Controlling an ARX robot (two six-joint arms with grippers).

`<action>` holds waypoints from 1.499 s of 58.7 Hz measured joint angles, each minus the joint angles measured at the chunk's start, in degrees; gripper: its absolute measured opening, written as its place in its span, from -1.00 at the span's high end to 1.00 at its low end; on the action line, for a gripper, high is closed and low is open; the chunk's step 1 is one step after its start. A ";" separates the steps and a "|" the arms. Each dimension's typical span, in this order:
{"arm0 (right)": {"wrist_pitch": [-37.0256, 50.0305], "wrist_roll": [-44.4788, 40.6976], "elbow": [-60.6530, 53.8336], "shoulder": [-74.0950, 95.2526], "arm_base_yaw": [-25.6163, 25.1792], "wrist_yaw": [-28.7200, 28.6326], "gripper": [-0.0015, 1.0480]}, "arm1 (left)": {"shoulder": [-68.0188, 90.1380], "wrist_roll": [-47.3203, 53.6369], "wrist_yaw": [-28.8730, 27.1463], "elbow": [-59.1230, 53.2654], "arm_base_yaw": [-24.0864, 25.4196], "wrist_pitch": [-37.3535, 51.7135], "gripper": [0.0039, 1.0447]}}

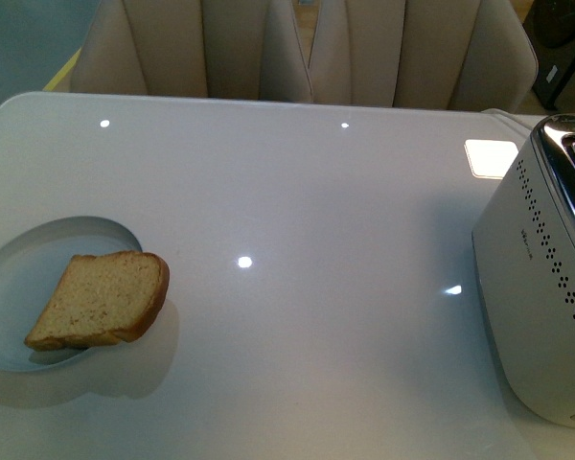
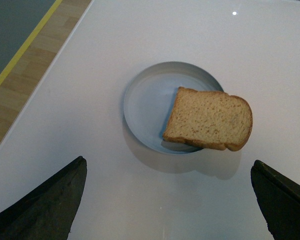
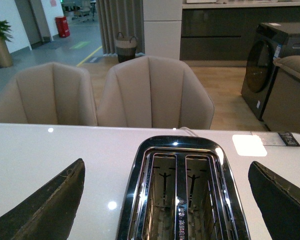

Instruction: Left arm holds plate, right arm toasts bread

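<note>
The plate's bare rim is the part my left gripper will grab next, to hold the plate for the bread's (image 1: 101, 297) toasting.
The pale blue-white plate (image 1: 19, 287) sits at the table's left edge. The bread slice (image 1: 101, 299) lies tilted on the plate's right rim, its rounded end hanging over the table. In the left wrist view the plate (image 2: 145, 107) and bread (image 2: 209, 120) lie ahead of my left gripper (image 2: 170, 200), which is open, empty and above the table short of the plate. My right gripper (image 3: 165, 200) is open and empty above the toaster (image 3: 182, 190), whose two slots are empty. Neither arm shows in the front view.
The white toaster (image 1: 537, 287) stands at the table's right edge. Beige chairs (image 1: 307, 48) stand behind the table. A white patch of reflected light (image 1: 490, 157) lies on the table near the toaster. The table's left edge and the wood floor (image 2: 20, 85) show in the left wrist view.
</note>
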 joint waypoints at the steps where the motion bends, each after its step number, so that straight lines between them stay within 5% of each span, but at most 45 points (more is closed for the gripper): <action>1: 0.00 0.00 0.00 0.00 0.00 0.00 -0.83 | 1.01 0.00 0.70 0.20 0.33 1.07 -0.87; 19: 0.00 0.00 0.00 0.00 0.00 0.00 -0.83 | 36.89 6.47 17.22 6.56 15.21 32.70 -0.87; 32: 0.00 0.00 0.00 0.00 0.00 0.00 -0.83 | 68.24 11.69 21.99 15.52 22.01 49.11 -0.87; 54: 0.00 0.00 0.00 0.00 0.00 0.00 -0.83 | 95.76 11.43 26.58 23.10 26.64 56.19 -0.87; 88: 0.00 -0.02 0.00 0.00 0.00 0.00 -0.83 | 108.13 8.61 24.83 30.49 23.78 57.11 -0.87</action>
